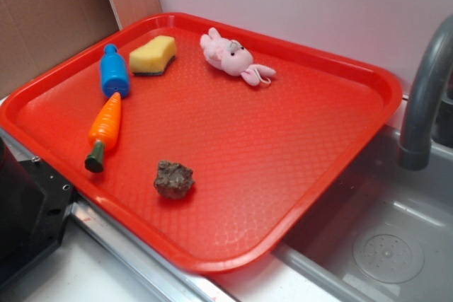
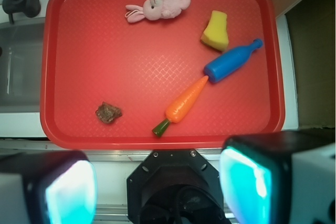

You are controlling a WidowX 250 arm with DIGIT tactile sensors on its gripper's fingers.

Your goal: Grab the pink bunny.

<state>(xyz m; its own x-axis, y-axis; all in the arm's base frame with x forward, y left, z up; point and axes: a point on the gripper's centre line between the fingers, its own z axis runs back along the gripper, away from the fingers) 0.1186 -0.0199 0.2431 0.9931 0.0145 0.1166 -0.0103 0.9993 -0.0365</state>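
The pink bunny has to be picked up off the red tray, so my gripper should next grab the bunny by its neck, behind the head.
The pink bunny (image 1: 232, 55) lies on its side near the far edge of the red tray (image 1: 304, 167); in the wrist view the pink bunny (image 2: 157, 7) is at the top of the tray (image 2: 105, 61). My gripper (image 2: 157, 190) hangs high above the tray's near side, well away from the bunny. It is open, its two cyan pads (image 2: 68, 192) wide apart with nothing between them. The exterior view does not show the gripper itself.
On the tray lie a yellow sponge (image 1: 153, 55), a blue bottle (image 1: 113, 70), an orange carrot (image 1: 103, 131) and a brown lump (image 1: 173, 179). A grey faucet (image 1: 425, 97) and a sink basin (image 1: 382, 245) are to the right. The black robot base (image 2: 176, 187) sits below the tray.
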